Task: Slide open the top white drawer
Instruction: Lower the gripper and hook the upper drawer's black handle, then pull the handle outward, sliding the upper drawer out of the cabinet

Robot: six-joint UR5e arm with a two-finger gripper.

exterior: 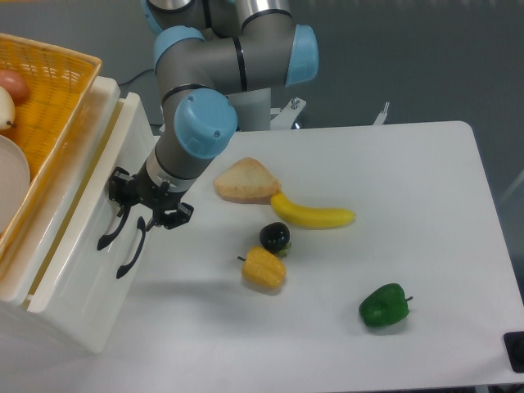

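Next, my gripper grabs the top white drawer by its curved black handle (109, 235) to slide the drawer open.
The top white drawer (92, 192) is the upper part of the glossy white unit at the left, its front panel facing right. Its curved black handle (109, 235) lies just left of the lower drawer's matching handle (131, 255). My gripper (148, 205) is open and hangs right against the front panel, at the far ends of the two handles. One black finger (120, 187) is over the upper drawer's panel, the other finger (179, 212) out over the table. Whether a finger touches a handle I cannot tell.
A yellow wicker basket (57, 90) sits on top of the unit. On the table lie a bread slice (245, 181), a banana (315, 215), a dark round fruit (275, 237), a yellow pepper (264, 268) and a green pepper (383, 304).
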